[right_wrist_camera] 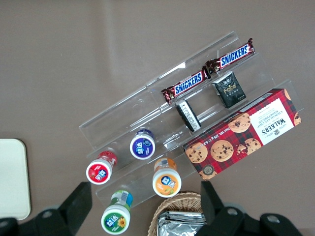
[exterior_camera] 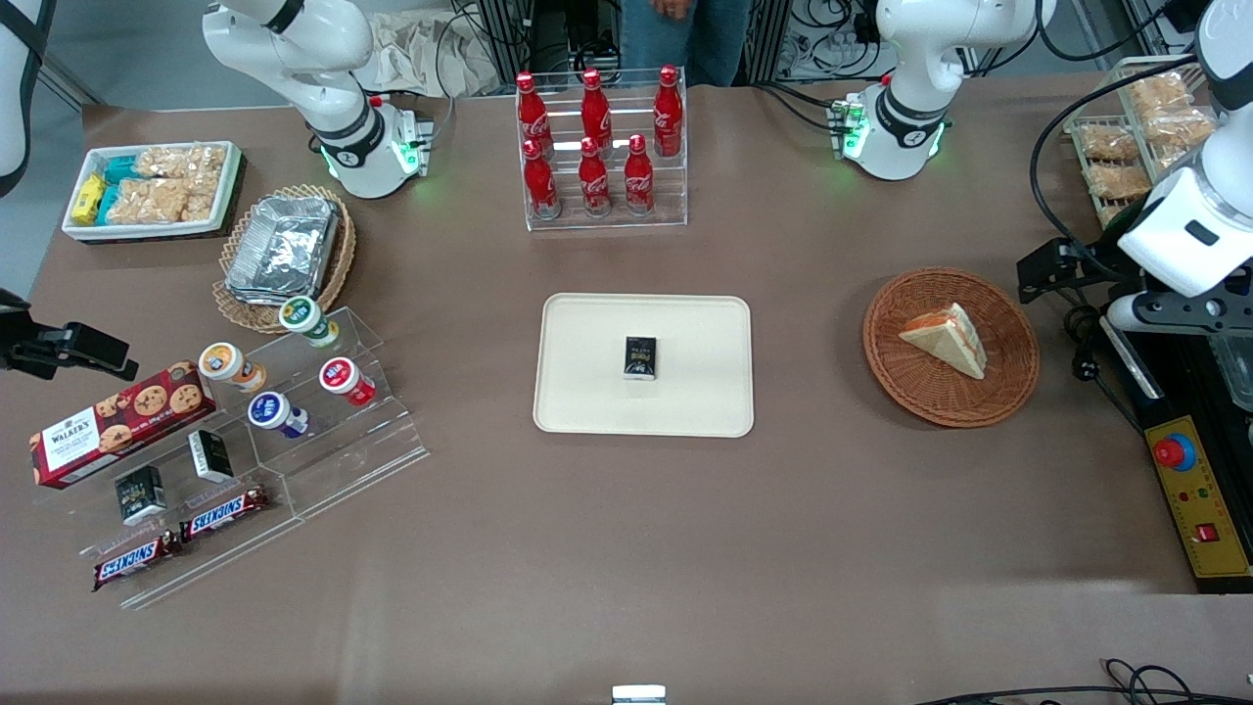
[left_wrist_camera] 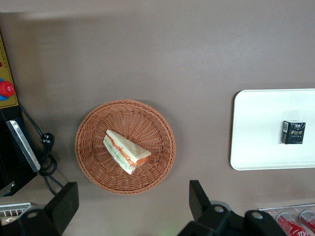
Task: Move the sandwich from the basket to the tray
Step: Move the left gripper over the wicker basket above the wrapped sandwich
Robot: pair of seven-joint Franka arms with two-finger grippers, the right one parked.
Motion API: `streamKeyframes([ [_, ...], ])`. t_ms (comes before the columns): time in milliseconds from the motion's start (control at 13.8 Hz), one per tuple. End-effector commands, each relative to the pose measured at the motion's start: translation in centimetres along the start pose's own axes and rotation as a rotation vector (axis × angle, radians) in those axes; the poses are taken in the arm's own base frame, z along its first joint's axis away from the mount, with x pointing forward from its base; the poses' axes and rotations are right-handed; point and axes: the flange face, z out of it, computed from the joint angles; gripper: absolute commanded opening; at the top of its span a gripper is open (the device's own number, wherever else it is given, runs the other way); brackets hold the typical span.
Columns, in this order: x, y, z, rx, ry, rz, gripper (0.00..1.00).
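The sandwich point(exterior_camera: 948, 338) narrows to thin corners, so my left gripper should next hold it by the sandwich's flat bread sides to place it on the tray.
The sandwich point(exterior_camera: 948, 338) point(left_wrist_camera: 125, 151), a white-bread wedge with orange filling, lies in the round reddish-brown basket point(exterior_camera: 1008, 382) point(left_wrist_camera: 157, 172). The cream tray point(exterior_camera: 587, 392) point(left_wrist_camera: 256, 128) sits mid-table, beside the basket toward the parked arm's end, with a small black box point(exterior_camera: 641, 356) point(left_wrist_camera: 293, 132) on it. My left gripper point(exterior_camera: 1062, 269) point(left_wrist_camera: 133, 196) hangs high above the table at the basket's rim, on the working arm's side. It is open wide, with nothing between its black fingers point(left_wrist_camera: 66, 201).
A rack of red cola bottles point(exterior_camera: 599, 147) stands farther from the front camera than the tray. A yellow control box with a red button point(exterior_camera: 1196, 499) and a black cable point(exterior_camera: 1085, 343) lie beside the basket at the table's end. A wire rack of snack bags point(exterior_camera: 1140, 137) stands there too.
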Motion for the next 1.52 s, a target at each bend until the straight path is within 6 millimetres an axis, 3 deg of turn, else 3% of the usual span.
streamKeyframes([
  [0, -1.1, -0.2, -0.9, 0.024, -0.001, 0.017, 1.00],
  [581, -0.8, -1.5, 0.2, 0.042, -0.029, -0.035, 1.00],
  [653, -1.1, -3.4, 0.3, 0.034, -0.050, -0.106, 1.00],
  [944, -2.2, -4.6, 0.2, 0.054, -0.102, -0.311, 1.00],
  [1016, -2.7, -6.6, 0.0, 0.032, -0.102, -0.366, 1.00],
  [1089, -3.1, -7.4, 0.3, 0.005, -0.109, -0.409, 1.00],
  [1306, -4.3, -8.9, 2.4, 0.014, -0.138, -0.678, 1.00],
  [1452, -6.8, -9.4, 4.3, 0.010, -0.113, -0.741, 1.00],
])
